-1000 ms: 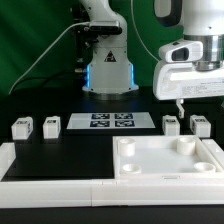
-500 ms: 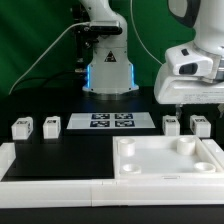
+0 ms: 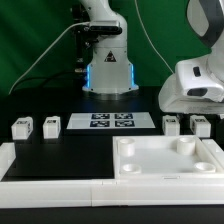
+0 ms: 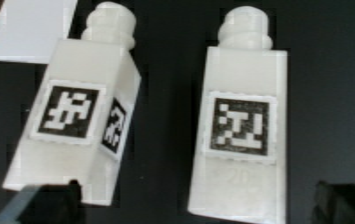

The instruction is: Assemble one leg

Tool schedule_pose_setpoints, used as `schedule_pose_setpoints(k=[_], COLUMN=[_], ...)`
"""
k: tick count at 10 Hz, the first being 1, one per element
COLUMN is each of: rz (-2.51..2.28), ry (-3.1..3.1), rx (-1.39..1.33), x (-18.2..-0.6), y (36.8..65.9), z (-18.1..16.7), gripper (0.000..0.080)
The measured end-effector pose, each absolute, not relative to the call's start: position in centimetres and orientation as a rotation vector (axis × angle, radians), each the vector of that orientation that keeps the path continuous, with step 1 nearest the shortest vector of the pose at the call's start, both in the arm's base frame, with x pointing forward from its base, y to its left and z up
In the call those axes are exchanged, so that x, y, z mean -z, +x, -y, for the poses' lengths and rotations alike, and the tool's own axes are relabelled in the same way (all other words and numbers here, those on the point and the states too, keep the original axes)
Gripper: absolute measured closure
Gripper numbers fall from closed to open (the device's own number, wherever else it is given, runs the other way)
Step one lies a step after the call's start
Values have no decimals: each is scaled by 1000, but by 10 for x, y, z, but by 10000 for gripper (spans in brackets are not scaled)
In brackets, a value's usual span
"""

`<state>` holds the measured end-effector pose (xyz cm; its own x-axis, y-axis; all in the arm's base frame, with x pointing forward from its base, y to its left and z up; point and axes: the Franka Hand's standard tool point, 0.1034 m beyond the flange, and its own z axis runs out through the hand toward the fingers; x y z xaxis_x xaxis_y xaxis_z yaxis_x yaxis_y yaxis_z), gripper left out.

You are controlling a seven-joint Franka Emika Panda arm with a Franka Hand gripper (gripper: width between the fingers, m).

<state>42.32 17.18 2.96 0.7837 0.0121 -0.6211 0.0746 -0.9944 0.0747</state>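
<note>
Next, my gripper picks up the leg by its square tagged body (image 3: pixel 200 129) (image 4: pixel 240 145), so that the leg's round tip stays free to enter the hole in the tabletop's corner.
Four small white legs with square tags lie in a row on the black table: two at the exterior view's left (image 3: pixel 20 127) (image 3: pixel 51 125) and two at its right (image 3: pixel 171 124) (image 3: pixel 200 125). My gripper (image 3: pixel 190 108) hangs just above the right pair, its fingers hard to make out there. In the wrist view my gripper (image 4: pixel 192 205) is open and empty, and two legs lie side by side below it. One leg (image 4: pixel 241 120) sits between the dark fingertips (image 4: pixel 343 200). The other leg (image 4: pixel 89 110) lies by the opposite fingertip.
A large white square tabletop (image 3: pixel 130 165) with corner recesses lies in front at the exterior view's right. The marker board (image 3: pixel 110 121) lies mid-table in front of the arm's base (image 3: pixel 108 72). A white rail (image 3: pixel 50 185) runs along the front.
The arm's hand has moved toward the exterior view's right and lower, over the right pair of legs. The legs and white tabletop have not moved.
</note>
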Motion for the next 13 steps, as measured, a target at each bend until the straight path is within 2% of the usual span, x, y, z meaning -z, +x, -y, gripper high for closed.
schedule_pose_setpoints(k=[3,7,10,13], rz=[-78,-95,-96,-98], ry=[2886,2885,2698,2694], rx=[987,1011,1331,1340], x=[-25,-20,-19,-14], y=[419,419,409,413], z=[-186,-185,-179,-182], gripper=[150,150,150,150])
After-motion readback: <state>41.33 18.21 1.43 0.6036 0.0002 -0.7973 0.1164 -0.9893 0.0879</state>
